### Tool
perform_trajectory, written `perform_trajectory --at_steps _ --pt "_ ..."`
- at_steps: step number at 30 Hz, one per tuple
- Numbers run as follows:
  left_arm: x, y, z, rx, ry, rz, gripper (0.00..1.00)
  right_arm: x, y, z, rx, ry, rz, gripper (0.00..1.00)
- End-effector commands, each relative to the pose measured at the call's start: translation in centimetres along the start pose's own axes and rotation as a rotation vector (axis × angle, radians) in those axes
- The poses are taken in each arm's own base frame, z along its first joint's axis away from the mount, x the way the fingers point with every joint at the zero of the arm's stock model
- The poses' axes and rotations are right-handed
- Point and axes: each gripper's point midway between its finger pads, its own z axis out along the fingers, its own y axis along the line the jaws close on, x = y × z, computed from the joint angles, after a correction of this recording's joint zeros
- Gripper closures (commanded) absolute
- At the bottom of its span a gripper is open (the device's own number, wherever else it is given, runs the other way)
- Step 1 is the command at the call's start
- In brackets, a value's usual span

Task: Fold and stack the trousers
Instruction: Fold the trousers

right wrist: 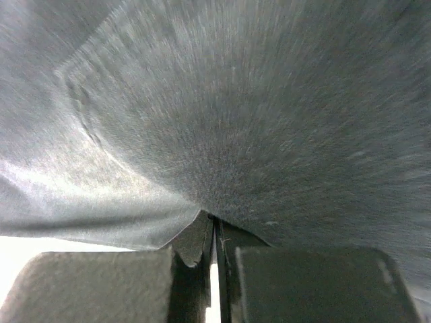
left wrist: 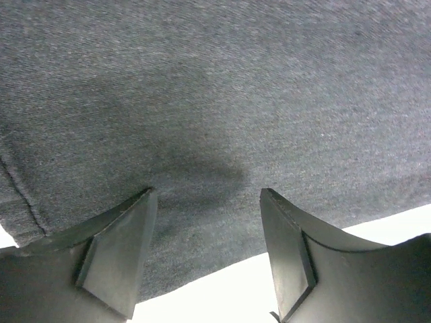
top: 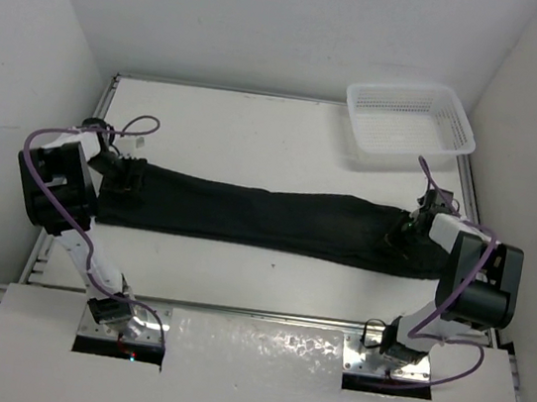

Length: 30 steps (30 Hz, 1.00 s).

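Observation:
My left gripper will next take hold of the trousers (top: 266,219) at their seamed end, by their near edge. Then I will fold that end over the middle of the trousers.
The black trousers (top: 266,219) lie stretched in a long band across the middle of the table, from left to right. My left gripper (top: 130,177) is at their left end. In the left wrist view its fingers (left wrist: 207,195) stand apart and open over the grey-black cloth (left wrist: 222,87), whose near edge runs between the tips. My right gripper (top: 406,230) is at the right end. In the right wrist view its jaws (right wrist: 214,219) are shut, with a fold of the trousers (right wrist: 269,121) pinched between them and drawn up into a small peak.
A white plastic mesh basket (top: 410,121) stands at the back right corner of the table. White walls close in the left, right and far sides. The arm bases sit on the near plate (top: 258,345).

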Motion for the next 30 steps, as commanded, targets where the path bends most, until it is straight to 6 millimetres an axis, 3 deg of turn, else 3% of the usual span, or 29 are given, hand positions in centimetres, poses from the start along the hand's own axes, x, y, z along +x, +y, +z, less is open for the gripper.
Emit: perform_trajectory --at_steps 1,2,4,6,9,11,12,15,18,22,27,30 --pt "-2.1 2.9 -2.4 -0.095 -0.113 0.072 0.38 -6.6 -2.1 -2.4 0.167 -0.225 -0.108 0.99" --pt "-2.9 2.6 -3.3 -0.092 -0.150 0.082 0.37 -6.8 -2.2 -2.8 0.182 -0.227 -0.113 0.96" --pt "-4.1 2.7 -6.6 -0.126 -0.227 0.053 0.37 -8.6 -1.2 -5.2 0.170 -0.296 -0.118 0.79" --pt "-4.1 5.4 -9.4 -0.261 -0.270 -0.024 0.36 -9.2 -0.6 -6.9 0.149 -0.325 -0.104 0.74" --pt "-2.6 9.5 -11.2 -0.376 -0.301 -0.189 0.32 -9.0 0.0 -8.1 0.128 -0.346 -0.110 0.66" --pt "-1.4 11.2 -10.6 -0.378 -0.300 -0.270 0.31 -8.7 0.0 -8.3 0.123 -0.351 -0.112 0.62" --pt "-1.0 11.3 -9.2 -0.349 -0.266 -0.280 0.31 -8.4 -0.1 -8.2 0.124 -0.346 -0.112 0.61" --pt "-0.3 10.4 -6.5 -0.239 -0.200 -0.276 0.27 -7.7 -0.5 -7.9 0.138 -0.314 -0.121 0.58" --pt "-0.2 9.1 -5.2 -0.145 -0.198 -0.261 0.22 -7.5 -0.9 -8.1 0.157 -0.305 -0.120 0.57" --pt "1.4 10.5 -3.5 -0.213 -0.139 -0.284 0.19 -7.1 -2.0 -8.7 0.185 -0.321 -0.091 0.54" --pt "3.8 7.8 -0.4 -0.077 -0.025 -0.276 0.29 -6.7 -3.2 -9.3 0.204 -0.329 -0.054 0.53" --pt "5.7 6.5 0.7 -0.041 0.035 -0.255 0.45 -6.9 -3.6 -9.8 0.228 -0.341 -0.060 0.53"
